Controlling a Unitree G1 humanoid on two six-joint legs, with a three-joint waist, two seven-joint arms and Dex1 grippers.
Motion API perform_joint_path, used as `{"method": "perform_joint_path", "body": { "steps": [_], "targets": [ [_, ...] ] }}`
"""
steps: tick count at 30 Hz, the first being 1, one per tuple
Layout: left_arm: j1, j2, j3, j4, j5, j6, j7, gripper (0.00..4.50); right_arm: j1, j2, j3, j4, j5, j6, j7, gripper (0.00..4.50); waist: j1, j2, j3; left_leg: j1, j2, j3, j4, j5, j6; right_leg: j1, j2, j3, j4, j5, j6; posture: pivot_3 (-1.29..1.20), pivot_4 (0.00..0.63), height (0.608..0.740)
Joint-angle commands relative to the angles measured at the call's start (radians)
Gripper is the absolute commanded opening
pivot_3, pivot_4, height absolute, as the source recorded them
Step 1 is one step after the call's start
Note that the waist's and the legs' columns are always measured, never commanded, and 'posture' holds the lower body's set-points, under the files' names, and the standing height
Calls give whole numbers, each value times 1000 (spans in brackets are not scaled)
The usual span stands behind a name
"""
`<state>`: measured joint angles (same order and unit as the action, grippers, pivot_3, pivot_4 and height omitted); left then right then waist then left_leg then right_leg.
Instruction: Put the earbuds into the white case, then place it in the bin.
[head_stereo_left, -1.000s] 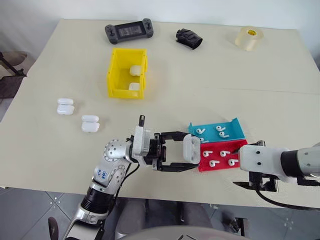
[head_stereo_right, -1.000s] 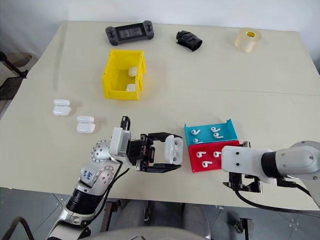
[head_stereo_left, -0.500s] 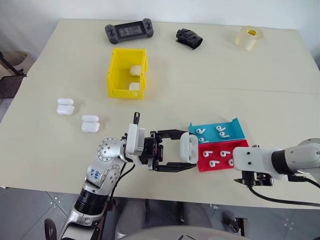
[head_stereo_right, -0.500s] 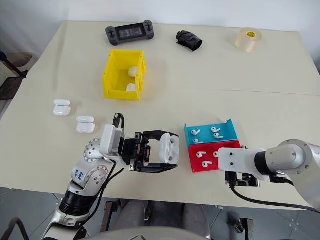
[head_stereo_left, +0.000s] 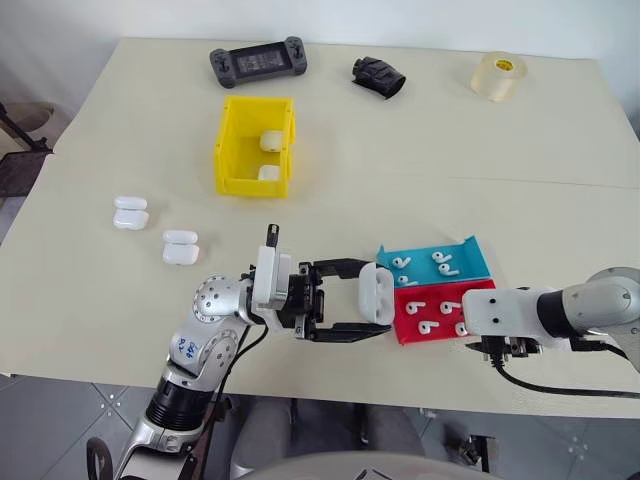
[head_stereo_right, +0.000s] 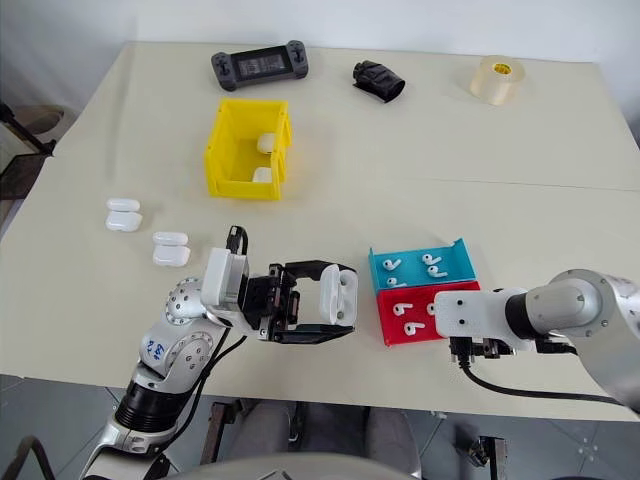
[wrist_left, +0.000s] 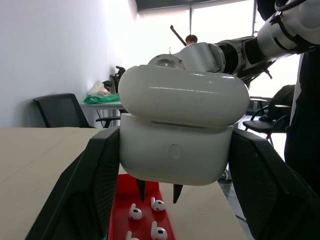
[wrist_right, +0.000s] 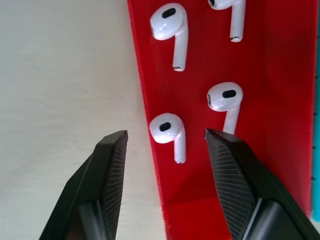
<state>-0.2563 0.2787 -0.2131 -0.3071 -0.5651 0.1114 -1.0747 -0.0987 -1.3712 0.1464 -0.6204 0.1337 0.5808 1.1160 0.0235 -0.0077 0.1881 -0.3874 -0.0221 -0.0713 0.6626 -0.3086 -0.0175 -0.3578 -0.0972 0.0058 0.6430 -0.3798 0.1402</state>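
The one earbud needs to go into the white case to fill it, so I next need to take hold of it by its rounded head (wrist_right: 165, 127) with my right gripper.
My left gripper (head_stereo_left: 376, 300) is shut on a white case (wrist_left: 182, 134), held off the table just left of the trays with its lid seam showing. Several earbuds (head_stereo_left: 430, 326) lie in a shallow red tray (head_stereo_left: 480, 290), and more rest in the blue tray (head_stereo_left: 470, 252) behind it. My right gripper (wrist_right: 167, 145) points down over the red tray's outer edge. It stands open, one finger over the table and one over the tray, with one earbud (wrist_right: 167, 131) between the fingers, untouched. The yellow bin (head_stereo_left: 228, 150) stands further back on the left with two white cases (head_stereo_left: 270, 141) inside.
Two more white cases (head_stereo_left: 130, 212) (head_stereo_left: 181, 246) lie on the table's left side. A grey game controller (head_stereo_left: 257, 62), a black object (head_stereo_left: 378, 77) and a tape roll (head_stereo_left: 498, 75) line the far edge. The trays sit close to the table's front edge.
My right hand has sunk a little toward the red tray's edge and its forearm has swung round. The left gripper keeps the case in about the same place.
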Motion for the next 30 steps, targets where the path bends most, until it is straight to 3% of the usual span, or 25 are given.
{"method": "perform_joint_path", "body": {
  "steps": [1, 13, 16, 20, 27, 30],
  "targets": [
    [9, -3, 2, -53, -21, -3, 11, 2853, -18, 16, 11, -6, -19, -23, 21, 2547, 0, 0, 0, 0, 0, 0, 0, 0, 0, 0, 0, 0, 0, 0, 0, 0, 150, 740],
    [7, 3, 0, -58, -24, 4, 19, 2853, -47, 60, 61, 17, -76, -56, 57, 2547, 0, 0, 0, 0, 0, 0, 0, 0, 0, 0, 0, 0, 0, 0, 0, 0, 150, 740],
    [9, 7, 1, -62, -26, 9, 18, 2853, -43, 62, 60, 24, -87, -63, 63, 1943, 0, 0, 0, 0, 0, 0, 0, 0, 0, 0, 0, 0, 0, 0, 0, 0, 150, 740],
    [11, 11, 6, -67, -28, 16, 17, 2853, -37, 60, 61, 33, -97, -73, 69, 565, 0, 0, 0, 0, 0, 0, 0, 0, 0, 0, 0, 0, 0, 0, 0, 0, 150, 740],
    [13, 15, 8, -65, -27, 20, 13, 2853, -47, 70, 44, 27, -94, -63, 73, 520, 0, 0, 0, 0, 0, 0, 0, 0, 0, 0, 0, 0, 0, 0, 0, 0, 150, 740],
    [15, 18, 10, -59, -26, 17, 6, 2853, -38, 78, -20, 14, -39, -49, 77, 520, 0, 0, 0, 0, 0, 0, 0, 0, 0, 0, 0, 0, -1, 0, 0, 0, 150, 740]
  ]
}}
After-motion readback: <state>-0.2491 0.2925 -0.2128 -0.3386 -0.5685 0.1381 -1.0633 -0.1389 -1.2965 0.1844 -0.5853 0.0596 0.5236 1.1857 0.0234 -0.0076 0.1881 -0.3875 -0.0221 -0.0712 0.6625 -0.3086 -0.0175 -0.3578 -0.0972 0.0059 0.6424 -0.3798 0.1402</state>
